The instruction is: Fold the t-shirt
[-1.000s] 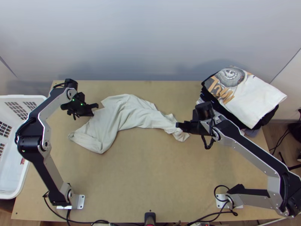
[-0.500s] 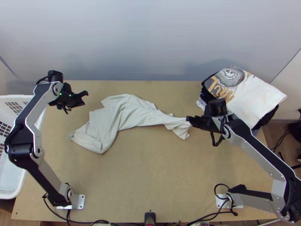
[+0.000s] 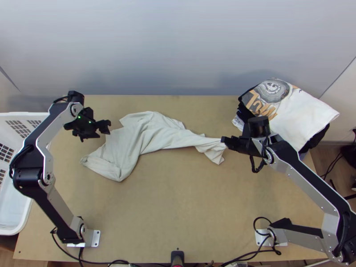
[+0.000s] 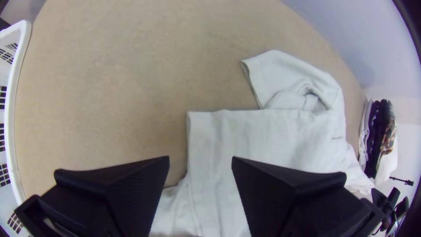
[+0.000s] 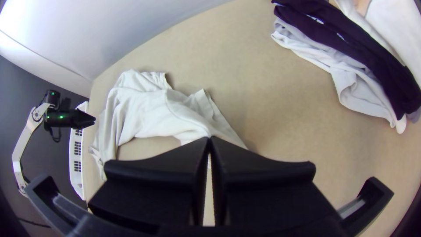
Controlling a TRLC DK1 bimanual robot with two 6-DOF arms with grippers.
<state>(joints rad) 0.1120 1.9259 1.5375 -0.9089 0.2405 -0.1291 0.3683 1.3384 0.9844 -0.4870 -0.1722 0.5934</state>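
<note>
Next, my left gripper grabs the t-shirt (image 3: 133, 140) by its stitched hem (image 3: 110, 139) to spread the t-shirt out for folding.
The pale t-shirt (image 3: 133, 140) lies bunched and creased across the table's left and middle, its right end drawn into a narrow twist. My left gripper (image 3: 107, 127) is above the table just beside the shirt's left part. In the left wrist view my left gripper (image 4: 200, 164) stands open, with the shirt (image 4: 280, 136) below and nothing between its fingers. My right gripper (image 3: 223, 140) is at the shirt's right end. The right wrist view has my right gripper (image 5: 209, 139) shut on the shirt (image 5: 149, 105), the pinched bit hidden between its tips.
A stack of folded clothes (image 3: 302, 111), a printed white shirt on top, lies at the table's back right. A white basket (image 3: 18, 222) stands at the left edge. Bare tabletop (image 3: 178, 209) stretches in front of the shirt.
My right gripper has moved right, pulling the shirt's right end with it and drawing it narrower. The left gripper first moved away from the shirt to the back left, then came partly back.
</note>
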